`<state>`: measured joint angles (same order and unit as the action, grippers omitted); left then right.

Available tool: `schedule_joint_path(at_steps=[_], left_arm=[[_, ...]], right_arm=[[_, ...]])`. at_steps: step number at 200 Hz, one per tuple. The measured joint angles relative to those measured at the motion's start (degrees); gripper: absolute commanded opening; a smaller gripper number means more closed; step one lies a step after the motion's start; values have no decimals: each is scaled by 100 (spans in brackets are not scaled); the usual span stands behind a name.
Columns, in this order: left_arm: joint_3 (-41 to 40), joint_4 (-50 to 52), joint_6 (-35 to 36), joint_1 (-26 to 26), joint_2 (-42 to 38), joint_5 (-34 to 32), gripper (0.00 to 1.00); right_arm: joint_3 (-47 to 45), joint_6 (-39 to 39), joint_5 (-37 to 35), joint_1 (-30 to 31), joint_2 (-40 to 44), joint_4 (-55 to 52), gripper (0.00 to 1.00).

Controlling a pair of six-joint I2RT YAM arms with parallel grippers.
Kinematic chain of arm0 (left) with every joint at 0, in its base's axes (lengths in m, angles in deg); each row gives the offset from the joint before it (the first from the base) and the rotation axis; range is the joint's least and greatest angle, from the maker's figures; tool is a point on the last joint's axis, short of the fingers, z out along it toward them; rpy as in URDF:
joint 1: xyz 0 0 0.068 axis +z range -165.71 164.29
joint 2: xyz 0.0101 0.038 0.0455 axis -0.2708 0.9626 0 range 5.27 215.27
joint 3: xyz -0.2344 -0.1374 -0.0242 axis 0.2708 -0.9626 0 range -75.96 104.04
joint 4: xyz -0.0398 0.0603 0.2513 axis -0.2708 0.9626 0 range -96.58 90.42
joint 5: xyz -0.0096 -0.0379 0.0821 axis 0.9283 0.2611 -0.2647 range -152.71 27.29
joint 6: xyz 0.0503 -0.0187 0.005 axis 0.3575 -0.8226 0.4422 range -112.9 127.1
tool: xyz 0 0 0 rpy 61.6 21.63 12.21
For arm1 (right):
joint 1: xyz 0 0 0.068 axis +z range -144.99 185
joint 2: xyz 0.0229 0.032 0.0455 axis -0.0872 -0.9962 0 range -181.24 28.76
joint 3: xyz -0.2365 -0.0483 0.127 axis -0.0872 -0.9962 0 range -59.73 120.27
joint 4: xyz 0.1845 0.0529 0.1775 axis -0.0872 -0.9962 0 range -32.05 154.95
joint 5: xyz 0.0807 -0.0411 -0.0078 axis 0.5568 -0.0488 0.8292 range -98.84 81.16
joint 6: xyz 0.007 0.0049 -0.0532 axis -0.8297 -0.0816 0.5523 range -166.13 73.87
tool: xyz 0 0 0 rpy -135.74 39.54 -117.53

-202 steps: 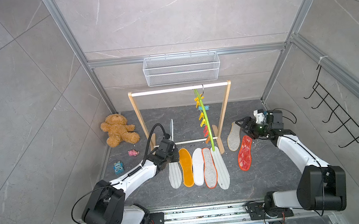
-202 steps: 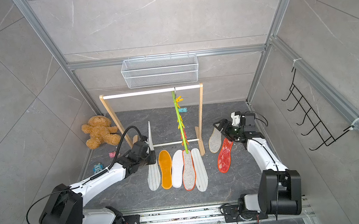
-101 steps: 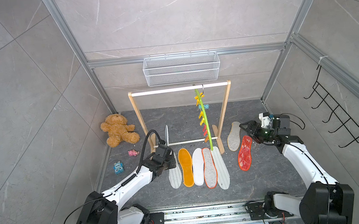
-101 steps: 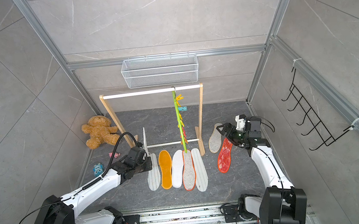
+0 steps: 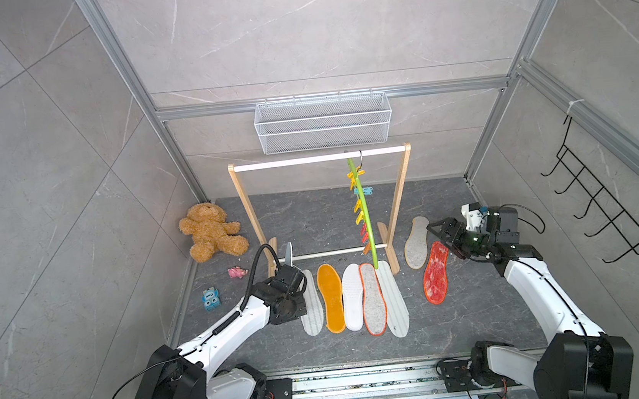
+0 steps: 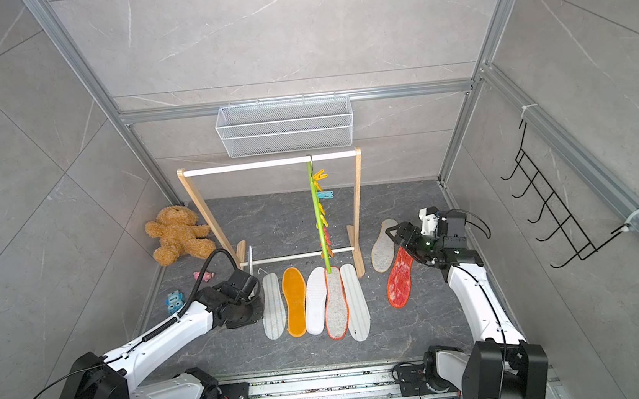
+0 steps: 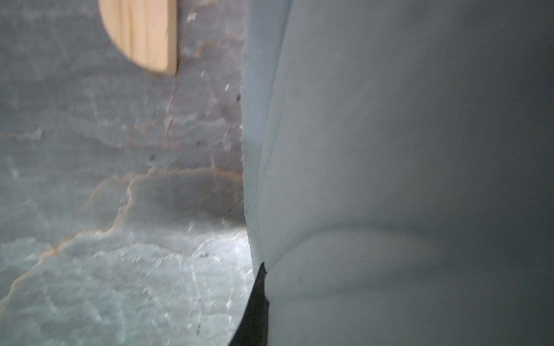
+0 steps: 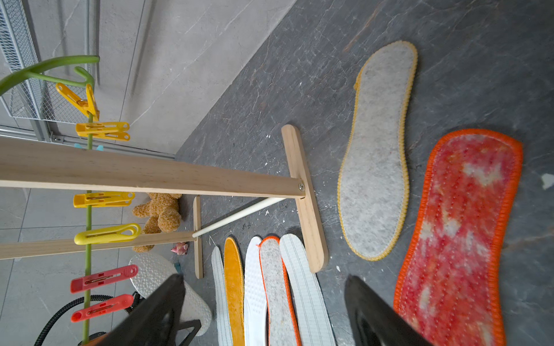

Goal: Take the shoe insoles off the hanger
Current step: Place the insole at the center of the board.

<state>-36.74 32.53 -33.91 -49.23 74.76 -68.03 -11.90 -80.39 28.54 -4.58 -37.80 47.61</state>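
The blue-grey insole's tip overlaps the rack's lower bar, above the floor, so that insole goes lower before my left gripper opens.
The lime-green hanger hangs from the rack's white rail, and its clips show empty. My left gripper is shut on a blue-grey insole and holds it upright by the rack's left foot. A striped insole, an orange-yellow one, a white one, an orange-rimmed grey one and another striped one lie side by side on the floor. Felt and red mesh insoles lie right of the rack. My right gripper hangs open above them.
The wooden rack stands mid-floor with flat feet. A teddy bear, a pink toy and a blue toy lie at the left. A wire basket hangs on the back wall and black hooks on the right wall.
My left gripper has drawn the blue-grey insole left and toward the front, away from the rack. My right gripper has shifted slightly, still open.
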Motion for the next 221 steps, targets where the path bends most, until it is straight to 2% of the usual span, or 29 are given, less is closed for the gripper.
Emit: schedule_joint_path(at_steps=[53,76,144,221], left_arm=[[116,299,-245,0,310,302,0],[149,280,-289,2,483,407,4],[133,-173,-407,79,1067,820,4],[-195,-345,-588,321,592,999,0]], right_arm=[[-39,-20,81,0,0,44,86],[-39,-20,96,0,0,42,86],[-146,-22,140,0,48,46,86],[-177,-24,166,0,48,90,86]])
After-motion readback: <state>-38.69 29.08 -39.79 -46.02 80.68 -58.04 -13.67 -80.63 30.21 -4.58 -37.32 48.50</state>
